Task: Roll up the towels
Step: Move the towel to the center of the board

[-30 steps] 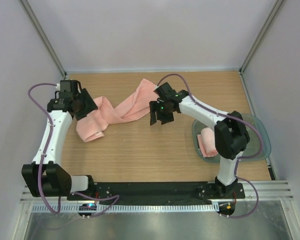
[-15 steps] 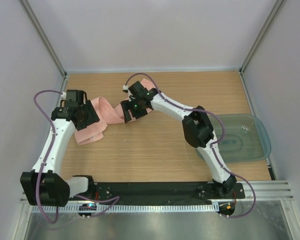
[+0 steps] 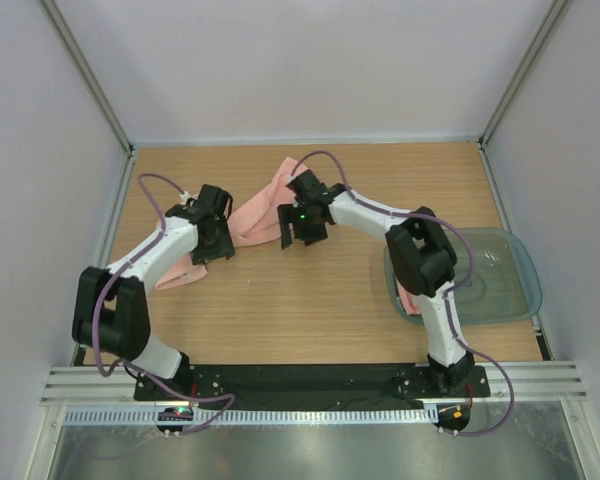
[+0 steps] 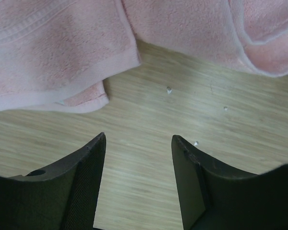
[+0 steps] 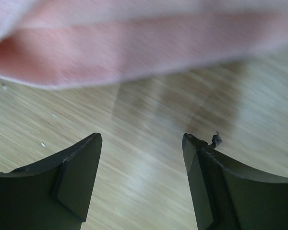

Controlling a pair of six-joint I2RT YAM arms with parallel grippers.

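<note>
My left gripper next grabs the long salmon-pink towel (image 3: 255,220) by its exposed hemmed corner (image 3: 202,268), to spread the crumpled end flat for rolling.
The long salmon-pink towel (image 3: 255,220) lies crumpled and slanted across the far left of the wooden table. It also fills the top of the left wrist view (image 4: 62,48) and shows blurred in the right wrist view (image 5: 134,43). My left gripper (image 3: 218,243) (image 4: 139,139) is open and empty, low over bare wood beside the towel's folded edge. My right gripper (image 3: 302,238) (image 5: 142,139) is open and empty, just off the towel's right edge. The smaller pink towel (image 3: 408,298) lies in the tray, mostly hidden by the right arm.
The translucent teal-grey tray (image 3: 520,290) sits at the right edge of the table. Grey walls close in the left, back and right sides. Cables loop above both wrists.
My left gripper has swung right, in over the towel's left part. My right gripper went left along the towel, then back right a little. The towel lies as before.
</note>
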